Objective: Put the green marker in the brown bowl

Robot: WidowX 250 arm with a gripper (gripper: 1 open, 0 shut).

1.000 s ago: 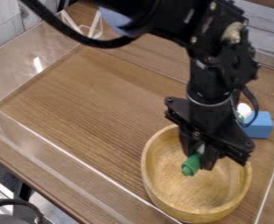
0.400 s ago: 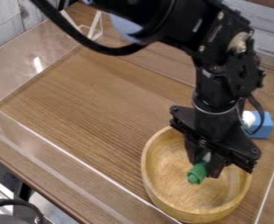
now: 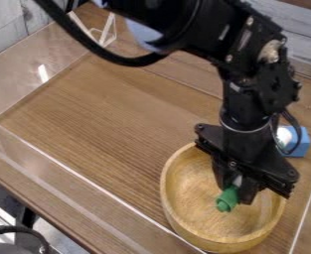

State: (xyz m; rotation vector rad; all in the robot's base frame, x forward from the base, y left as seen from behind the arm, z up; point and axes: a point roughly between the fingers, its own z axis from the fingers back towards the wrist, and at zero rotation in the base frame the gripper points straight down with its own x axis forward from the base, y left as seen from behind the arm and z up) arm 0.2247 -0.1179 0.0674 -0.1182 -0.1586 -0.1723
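Note:
The marker's green lower end (image 3: 227, 201) hangs inside the brown bowl's rim, over the bowl's bottom, so the marker would stay in the bowl and the robot's gripper needs to open now.
The brown bowl (image 3: 189, 212) sits at the lower right of the wooden table, wide and shallow. My black gripper (image 3: 237, 188) hangs down into it and is shut on the green marker (image 3: 227, 201). Only the marker's green lower end shows, poking out below the fingers just above the bowl's floor, a little right of centre. The rest of the marker is hidden inside the gripper.
A small blue block (image 3: 298, 142) lies just behind the bowl at the right edge. Clear plastic walls (image 3: 45, 69) fence the table on the left and front. Bare wooden tabletop (image 3: 104, 119) spreads to the left of the bowl.
The gripper has carried the marker rightward and lower into the bowl; over the last half second it dropped only slightly.

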